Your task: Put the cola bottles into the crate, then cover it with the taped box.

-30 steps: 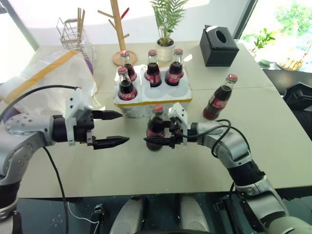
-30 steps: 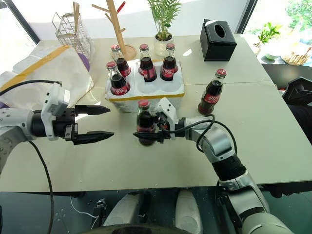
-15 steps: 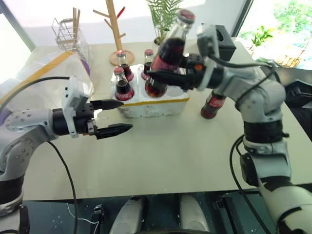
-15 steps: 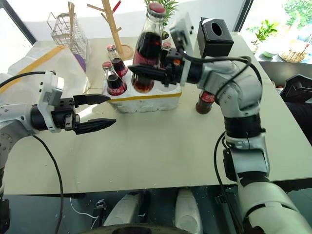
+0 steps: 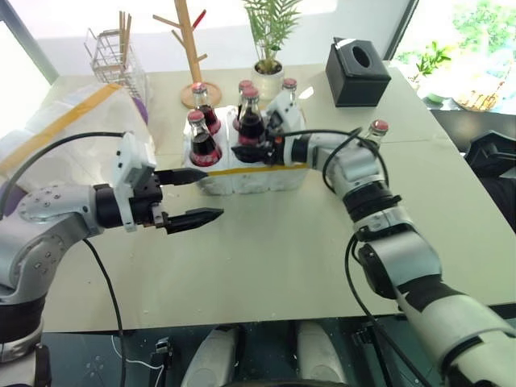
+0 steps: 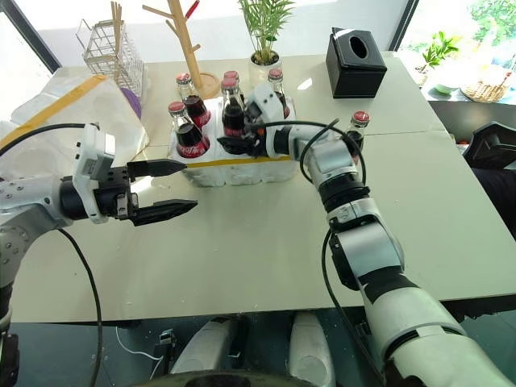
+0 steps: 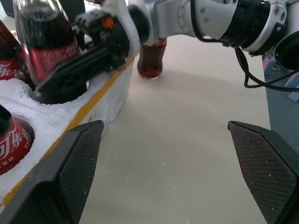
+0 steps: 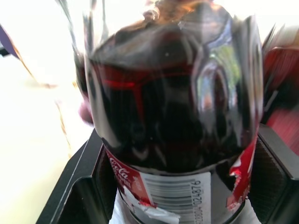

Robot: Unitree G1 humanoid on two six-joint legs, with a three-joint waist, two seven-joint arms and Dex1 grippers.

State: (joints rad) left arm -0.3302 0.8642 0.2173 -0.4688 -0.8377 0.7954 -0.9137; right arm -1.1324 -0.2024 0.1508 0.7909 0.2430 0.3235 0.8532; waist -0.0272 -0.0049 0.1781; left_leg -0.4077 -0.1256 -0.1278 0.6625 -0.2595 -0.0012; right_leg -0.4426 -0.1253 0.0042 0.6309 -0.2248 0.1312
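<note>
My right gripper needs to release the bottle now, as its base is in the opening of the crate's front middle hole (image 5: 249,160).
The white crate (image 5: 266,174) with its yellow band stands at mid-table, and several cola bottles (image 5: 201,140) stand in its holes. My right gripper (image 5: 246,150) is shut on another cola bottle (image 6: 233,114), upright, with its base down at the front middle hole (image 7: 60,94). The same bottle (image 8: 173,121) sits between the dark fingers in the right wrist view. One loose bottle (image 5: 376,131) stands on the table to the right of the crate, partly behind my right arm. My left gripper (image 5: 214,193) hangs open and empty just left of the crate's front. The taped box (image 5: 56,129) lies at the far left.
A black tissue box (image 5: 360,71) sits at the back right. A potted plant (image 5: 270,76), a wooden branch stand (image 5: 192,48) and a wire rack (image 5: 113,56) line the back edge behind the crate. Bare tabletop (image 5: 274,250) stretches in front of the crate.
My right arm lifted the bottle from the table in front of the crate, swung it up high, then brought it down to the crate's front middle hole. The left gripper has moved a little toward the back and to the right.
</note>
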